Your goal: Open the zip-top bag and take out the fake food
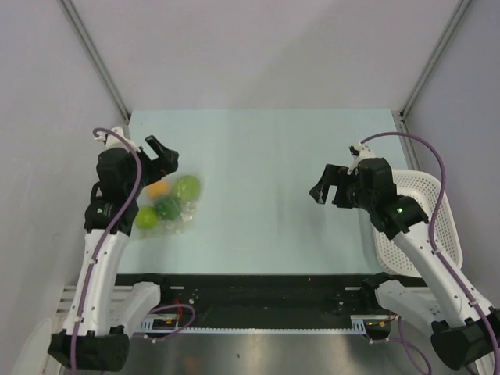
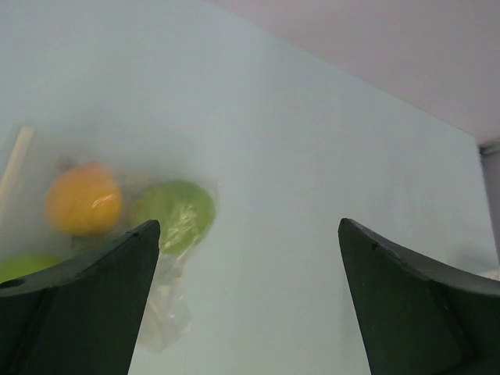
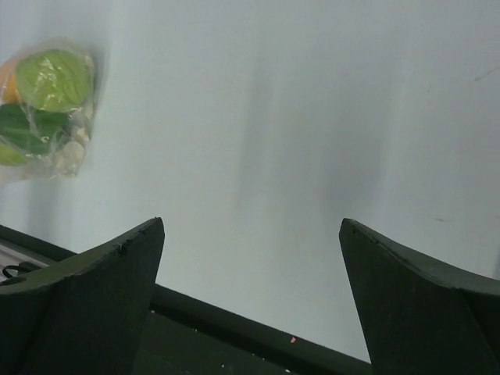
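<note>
My left gripper grabs the zip-top bag (image 1: 173, 209) by its zip edge's corner (image 1: 134, 230) beside the lime green fruit next, which leaves the seal for my right gripper to open.
The clear zip-top bag (image 1: 173, 209) lies at the table's left side with the fake food inside: an orange fruit (image 1: 158, 188), a light green one (image 1: 187, 187), a dark green one (image 1: 167, 208) and a lime green one (image 1: 146, 218). My left gripper (image 1: 164, 152) is open and empty, just behind the bag. In the left wrist view (image 2: 248, 226) the orange fruit (image 2: 83, 199) and the light green fruit (image 2: 176, 212) show at the left. My right gripper (image 1: 321, 184) is open and empty, right of centre, far from the bag. The right wrist view (image 3: 251, 223) shows the bag (image 3: 66, 152) at the upper left.
A white mesh basket (image 1: 426, 219) stands at the table's right edge, under my right arm. The pale green table (image 1: 266, 172) ends at a black rail (image 1: 258, 293) at the front. Grey walls close in the back and sides.
</note>
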